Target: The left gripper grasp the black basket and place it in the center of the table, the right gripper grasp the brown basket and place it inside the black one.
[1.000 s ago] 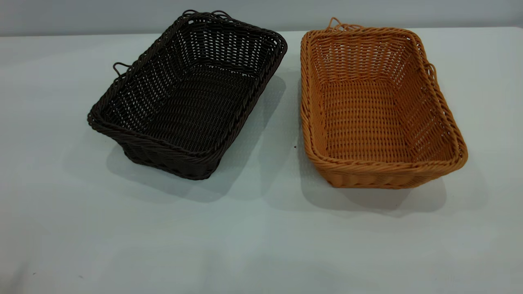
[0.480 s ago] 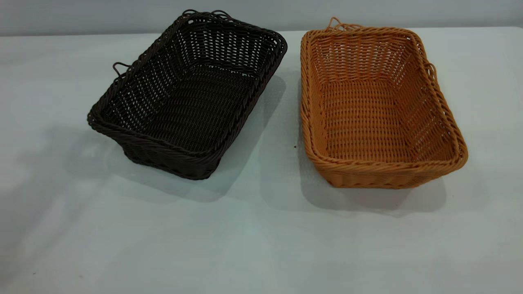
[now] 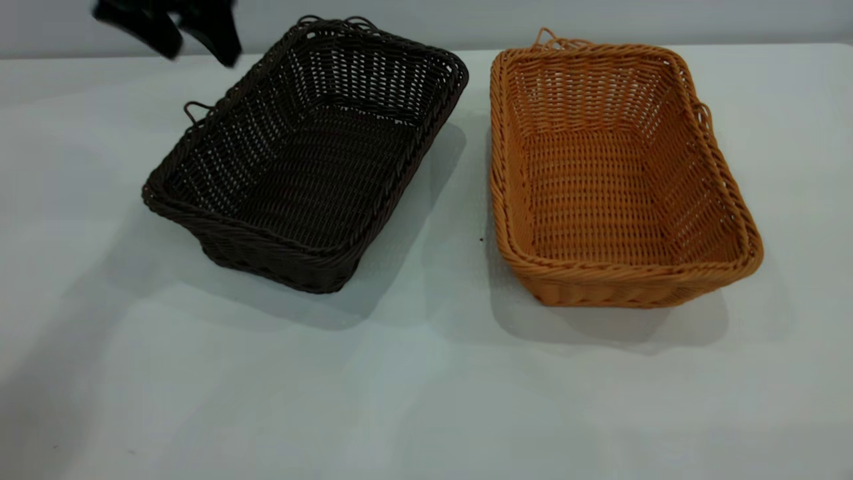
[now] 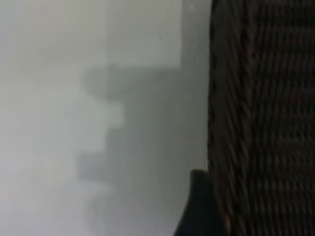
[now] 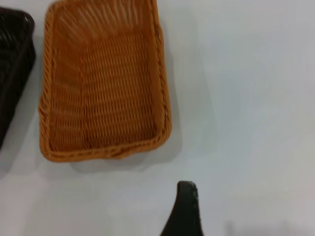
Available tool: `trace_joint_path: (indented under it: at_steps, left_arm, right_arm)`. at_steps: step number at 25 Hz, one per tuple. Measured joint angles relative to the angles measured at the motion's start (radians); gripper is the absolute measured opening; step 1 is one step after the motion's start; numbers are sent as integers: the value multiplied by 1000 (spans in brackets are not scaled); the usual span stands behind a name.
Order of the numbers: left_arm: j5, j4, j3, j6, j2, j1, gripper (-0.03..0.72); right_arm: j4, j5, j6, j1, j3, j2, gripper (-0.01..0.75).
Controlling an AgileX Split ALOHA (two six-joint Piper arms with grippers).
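Observation:
Next, my right gripper picks up the brown basket (image 3: 610, 177) by its loop-free short rim (image 3: 640, 272) to place it inside the black one.
The black basket (image 3: 303, 157) stands on the white table (image 3: 426, 387) at left-centre, turned at an angle. The brown basket (image 3: 610, 177) stands to its right, a small gap between them. My left gripper (image 3: 200, 52) hangs at the top left, above the table beside the black basket's far left corner, its two fingers spread and empty. In the left wrist view one finger (image 4: 199, 206) shows next to the black basket's braided rim (image 4: 226, 123). My right gripper (image 5: 231, 216) is outside the exterior view; one finger (image 5: 186, 209) shows over bare table, short of the brown basket (image 5: 106, 83).
Small loose loops stick out from the black basket's left rim (image 3: 194, 110) and the brown basket's far rim (image 3: 546, 39). A grey wall (image 3: 600, 17) runs behind the table's far edge. White tabletop lies in front of both baskets.
My left gripper has come into the exterior view at the top left, where nothing showed before. Its shadow has shifted across the table's left side. Both baskets have stayed put.

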Motion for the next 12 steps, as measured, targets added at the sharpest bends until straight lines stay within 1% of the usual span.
trace_joint_path:
  at_steps: [2, 6, 10, 12]
  left_arm:
    - [0, 0, -48, 10, 49, -2, 515]
    - [-6, 0, -97, 29, 121, -3, 517]
    - [-48, -1, -105, 55, 183, -6, 511]
    - [-82, -2, -105, 61, 219, -15, 491]
  right_arm:
    - [19, -15, 0, 0, 0, 47, 575]
    - [82, -50, -1, 0, 0, 151, 575]
    - [177, -84, -31, 0, 0, 274, 575]
    - [243, -105, -63, 0, 0, 343, 575]
